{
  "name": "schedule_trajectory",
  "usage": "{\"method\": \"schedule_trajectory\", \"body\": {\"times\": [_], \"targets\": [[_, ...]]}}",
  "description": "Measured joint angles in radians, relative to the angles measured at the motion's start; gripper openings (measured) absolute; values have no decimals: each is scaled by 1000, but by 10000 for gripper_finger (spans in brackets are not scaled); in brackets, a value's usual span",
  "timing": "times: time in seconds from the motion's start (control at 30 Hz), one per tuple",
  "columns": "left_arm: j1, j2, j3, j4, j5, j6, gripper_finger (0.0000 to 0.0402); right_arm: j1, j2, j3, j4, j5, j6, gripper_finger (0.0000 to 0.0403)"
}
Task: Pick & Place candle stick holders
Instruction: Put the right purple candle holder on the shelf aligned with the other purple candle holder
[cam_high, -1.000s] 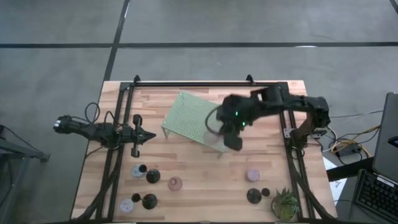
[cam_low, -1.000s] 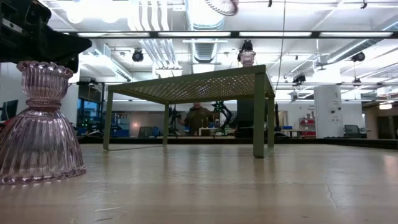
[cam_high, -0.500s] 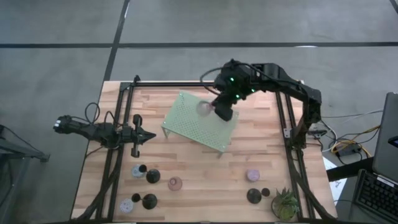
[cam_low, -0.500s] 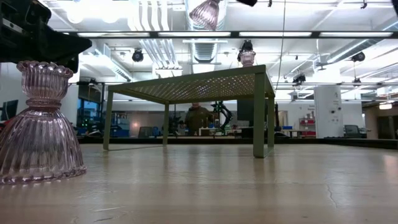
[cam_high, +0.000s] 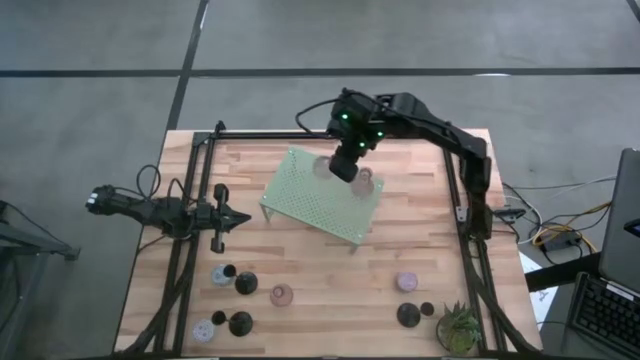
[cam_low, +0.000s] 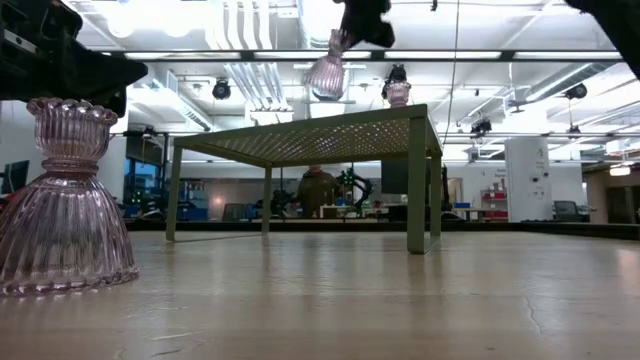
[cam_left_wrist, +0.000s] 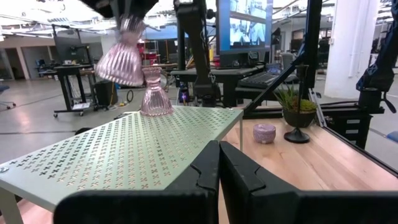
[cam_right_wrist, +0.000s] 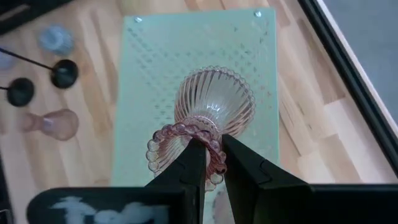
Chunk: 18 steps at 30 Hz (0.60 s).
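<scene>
The ribbed holder's base hangs tilted above, so my right gripper should keep hold of it and lower it about 7 cm first, and let go only once the holder's flared base (cam_right_wrist: 219, 96) stands on the pale green stand.
My right gripper (cam_high: 345, 165) is shut on a ribbed pink glass candle stick holder (cam_right_wrist: 214, 99) above the far part of the pale green perforated stand (cam_high: 310, 195). In the low view the holder (cam_low: 327, 72) hangs clear over the stand's top. A second pink glass holder (cam_high: 366, 181) stands upright on its base on the stand; it also shows in the left wrist view (cam_left_wrist: 154, 93). My left gripper (cam_high: 240, 218) is shut and empty, level above the table's left side. Other holders stand on the table along the near edge. My right gripper pinches the beaded rim (cam_right_wrist: 214, 150) at the holder's narrow end; one finger (cam_right_wrist: 193, 163) seems to lie over the opening and the other (cam_right_wrist: 241, 167) outside. The fingers come from above, slanting. The holder hangs tilted, its flared base (cam_low: 322, 82) lowest, clear of the stand.
Near the front left stand black holders (cam_high: 245, 283), a lavender one (cam_high: 203, 330) and a pink one (cam_high: 282, 295). At the front right are a lavender holder (cam_high: 405, 283), a black one (cam_high: 408, 314) and the spiky plant (cam_high: 458, 328). Black frame rails (cam_high: 310, 135) border the table.
My right gripper has carried the pink holder from the stand's near right corner toward the far edge and a little left, then down toward the stand's top beside the standing pink holder. The holder stays tilted and clear of the stand.
</scene>
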Motion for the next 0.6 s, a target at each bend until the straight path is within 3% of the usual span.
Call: {"method": "schedule_trajectory", "body": {"times": [0.6], "targets": [[0, 0, 0, 0, 0, 0, 12, -64, 105, 0, -21, 40, -22, 38]]}}
